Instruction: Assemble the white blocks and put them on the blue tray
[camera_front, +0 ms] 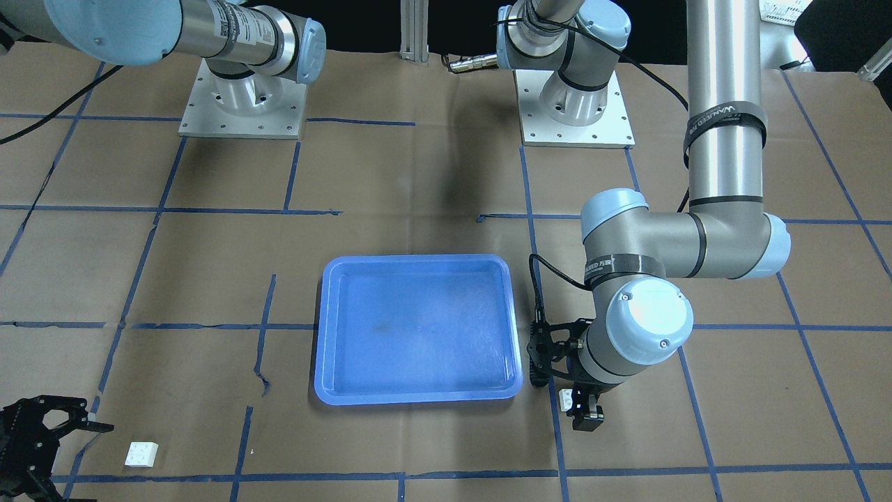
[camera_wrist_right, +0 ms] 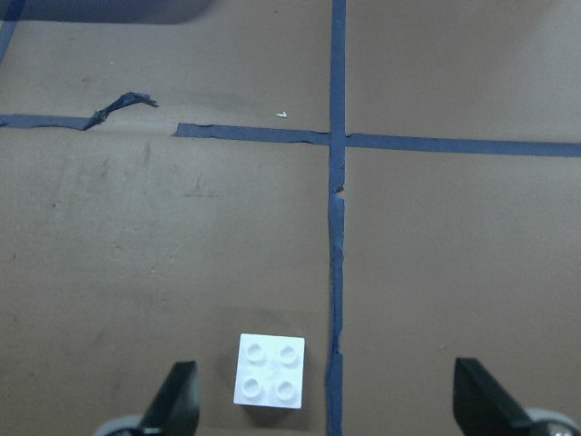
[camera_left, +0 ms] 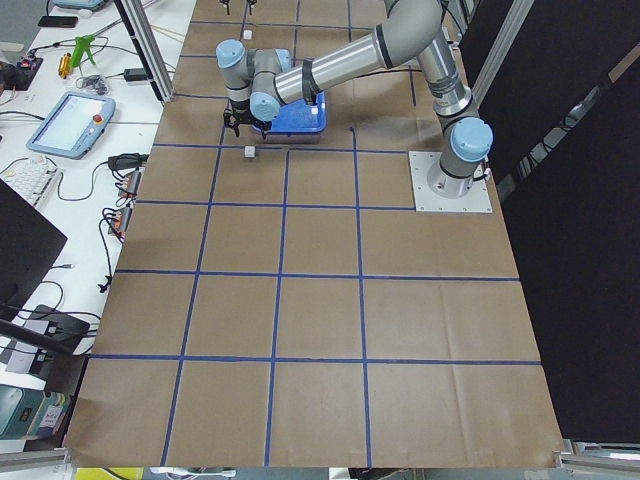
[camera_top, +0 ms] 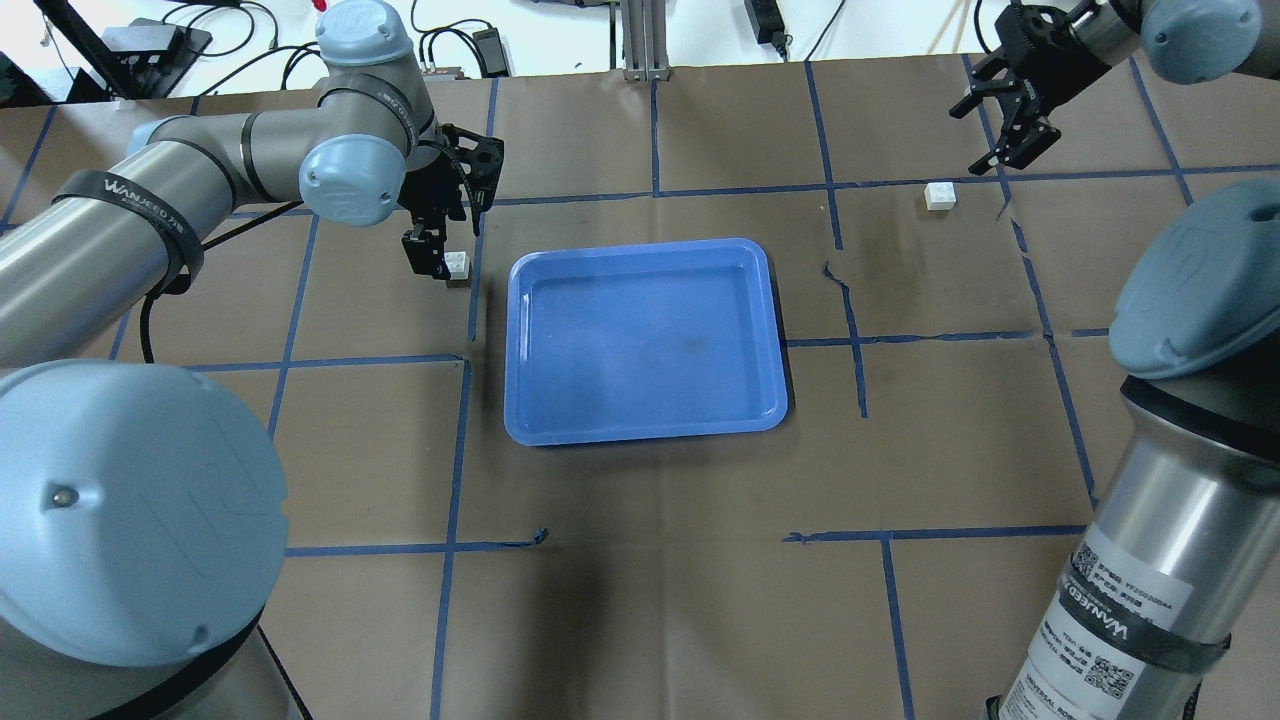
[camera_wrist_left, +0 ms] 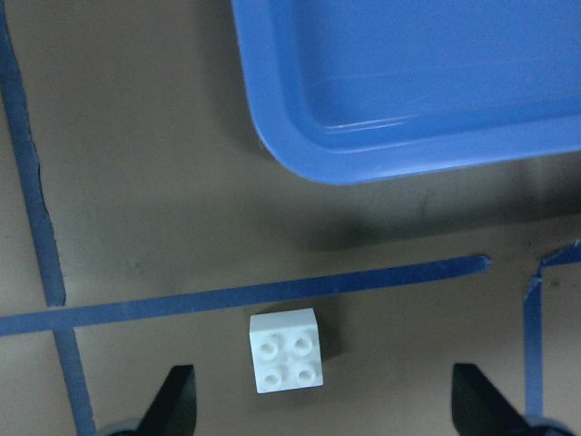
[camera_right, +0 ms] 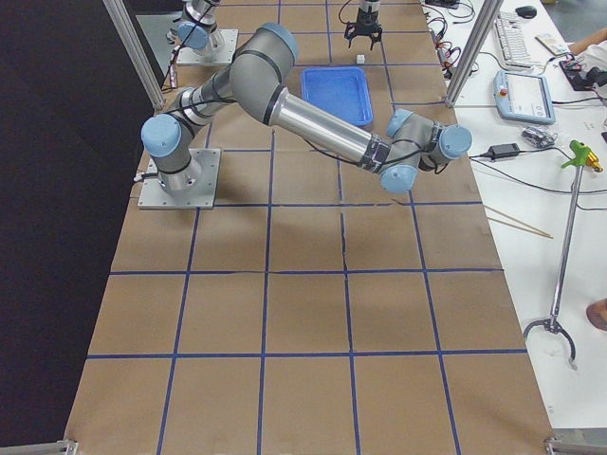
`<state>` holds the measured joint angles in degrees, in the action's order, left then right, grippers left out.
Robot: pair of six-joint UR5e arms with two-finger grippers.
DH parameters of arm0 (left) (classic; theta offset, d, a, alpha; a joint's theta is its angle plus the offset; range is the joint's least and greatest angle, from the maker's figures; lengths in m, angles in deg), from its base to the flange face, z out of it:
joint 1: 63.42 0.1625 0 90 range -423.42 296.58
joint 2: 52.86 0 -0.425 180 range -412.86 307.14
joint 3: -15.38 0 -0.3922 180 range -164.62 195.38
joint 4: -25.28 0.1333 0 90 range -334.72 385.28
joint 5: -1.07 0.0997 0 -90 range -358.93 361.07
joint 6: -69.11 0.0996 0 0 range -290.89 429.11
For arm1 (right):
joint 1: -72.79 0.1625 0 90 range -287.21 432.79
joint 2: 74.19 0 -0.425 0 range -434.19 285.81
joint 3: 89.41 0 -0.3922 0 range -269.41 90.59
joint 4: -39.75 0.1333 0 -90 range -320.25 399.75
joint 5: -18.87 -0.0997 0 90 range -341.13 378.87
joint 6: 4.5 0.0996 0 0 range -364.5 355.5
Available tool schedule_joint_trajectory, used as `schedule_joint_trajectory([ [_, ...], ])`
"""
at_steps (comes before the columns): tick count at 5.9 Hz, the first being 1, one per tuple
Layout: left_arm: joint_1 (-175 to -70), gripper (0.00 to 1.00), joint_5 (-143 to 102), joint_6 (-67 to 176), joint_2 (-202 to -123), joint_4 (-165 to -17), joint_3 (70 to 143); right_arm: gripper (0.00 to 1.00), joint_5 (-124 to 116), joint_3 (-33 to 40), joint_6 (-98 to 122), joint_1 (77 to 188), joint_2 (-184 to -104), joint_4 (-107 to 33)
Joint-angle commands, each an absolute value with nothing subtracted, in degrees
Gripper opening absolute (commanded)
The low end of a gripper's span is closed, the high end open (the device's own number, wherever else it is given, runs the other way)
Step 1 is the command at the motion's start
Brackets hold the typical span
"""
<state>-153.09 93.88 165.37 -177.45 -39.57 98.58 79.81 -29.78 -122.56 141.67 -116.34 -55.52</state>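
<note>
The robot's right gripper will grab the plain sides of the white block, which leaves the white block's studded top (camera_wrist_right: 270,368) free for assembly.
The blue tray (camera_top: 645,340) lies empty at mid-table; it also shows in the front view (camera_front: 418,328). One white block (camera_top: 458,264) sits on the paper just left of the tray. My left gripper (camera_top: 438,258) hangs open over it, and the left wrist view shows the block (camera_wrist_left: 287,350) between the spread fingertips (camera_wrist_left: 172,400), untouched. The other white block (camera_top: 938,195) lies at the far right. My right gripper (camera_top: 985,140) is open beside it, and the right wrist view shows that block (camera_wrist_right: 270,370) between its fingertips (camera_wrist_right: 177,400), not gripped.
Brown paper with a grid of blue tape lines (camera_top: 850,300) covers the table. The tray's corner (camera_wrist_left: 300,154) lies close ahead of the left gripper. The two arm bases (camera_front: 240,104) stand at the robot's side of the table.
</note>
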Motion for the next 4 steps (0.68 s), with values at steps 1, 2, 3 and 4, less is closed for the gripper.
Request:
schedule_joint_trajectory([
  [1,-152.36,0.97,93.88,165.44,-179.84,-36.62,97.82,1.0,74.61,-27.19,-123.07,139.95,-114.98,-56.48],
  [2,-152.36,0.97,93.88,165.44,-181.17,-32.51,97.9,1.0,74.59,-27.01,-123.07,139.85,-114.28,-57.44],
  [3,-152.36,0.97,93.79,165.44,-182.05,-32.29,99.04,1.0,74.68,-25.61,-123.33,139.85,-113.92,-57.72],
  [4,-152.36,0.96,93.1,165.44,-182.14,-32.29,99.48,1.0,74.85,-23.42,-123.59,139.85,-113.92,-60.94],
])
